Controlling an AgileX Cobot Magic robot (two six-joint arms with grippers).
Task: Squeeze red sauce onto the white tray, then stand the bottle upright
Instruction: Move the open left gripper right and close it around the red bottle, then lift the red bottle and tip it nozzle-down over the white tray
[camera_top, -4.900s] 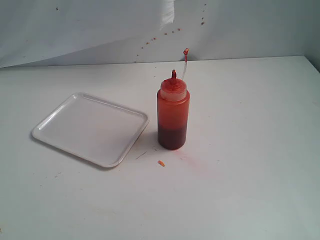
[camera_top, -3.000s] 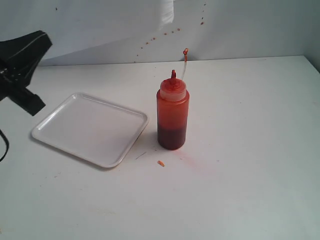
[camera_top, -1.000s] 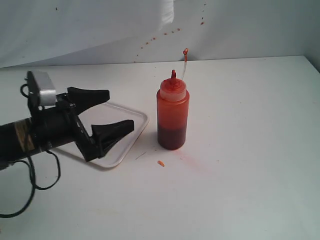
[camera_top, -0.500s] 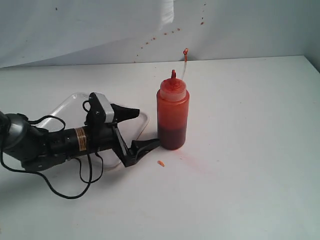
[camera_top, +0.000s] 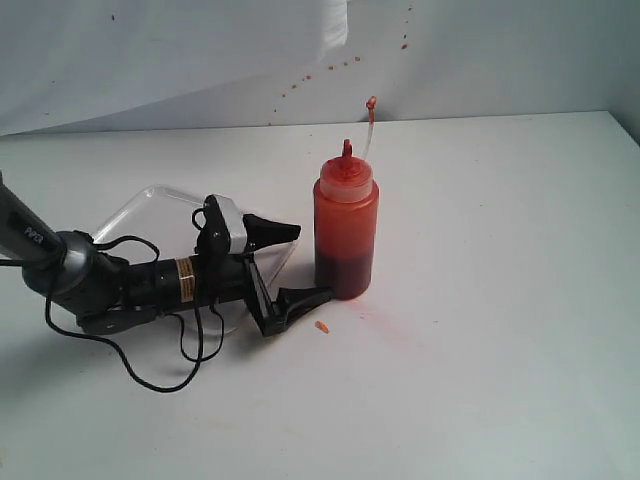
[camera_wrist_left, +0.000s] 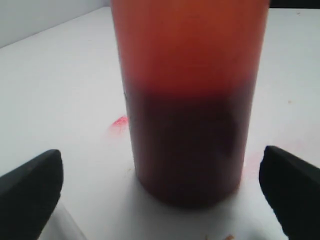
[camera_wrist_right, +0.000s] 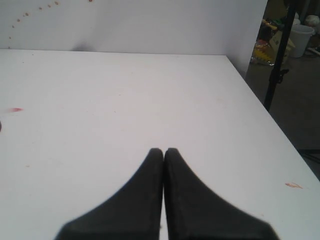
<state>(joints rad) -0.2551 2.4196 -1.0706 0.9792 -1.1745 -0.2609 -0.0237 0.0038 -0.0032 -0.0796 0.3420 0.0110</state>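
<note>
My left gripper takes hold of the squeeze bottle by its body (camera_top: 344, 241) next. Then it will lift the bottle and tip it nozzle-down over the white tray (camera_top: 140, 208).
The red-tinted squeeze bottle (camera_top: 346, 225) stands upright mid-table, dark sauce in its lower part, its cap hanging on a clear tether (camera_top: 370, 120). My left gripper (camera_top: 305, 266) is open, its black fingers spread just left of the bottle's base, not touching it. In the left wrist view the bottle (camera_wrist_left: 189, 100) fills the middle, with the gripper (camera_wrist_left: 162, 187) fingertips wide apart on either side. The white tray (camera_top: 140, 208) lies behind the left arm, mostly hidden. No blob of red sauce shows on it. My right gripper (camera_wrist_right: 163, 150) is shut over bare table, out of the exterior view.
A small orange crumb (camera_top: 322, 326) lies by the bottle's base, next to a faint pink smear (camera_top: 395, 330). Red specks dot the back wall (camera_top: 320, 72). The left arm's cable (camera_top: 150, 375) loops on the table. The table's right edge (camera_wrist_right: 260, 107) drops off.
The left arm came in from the left over the tray and advanced right; its open fingers now reach beside the bottle's base. The bottle has not moved.
</note>
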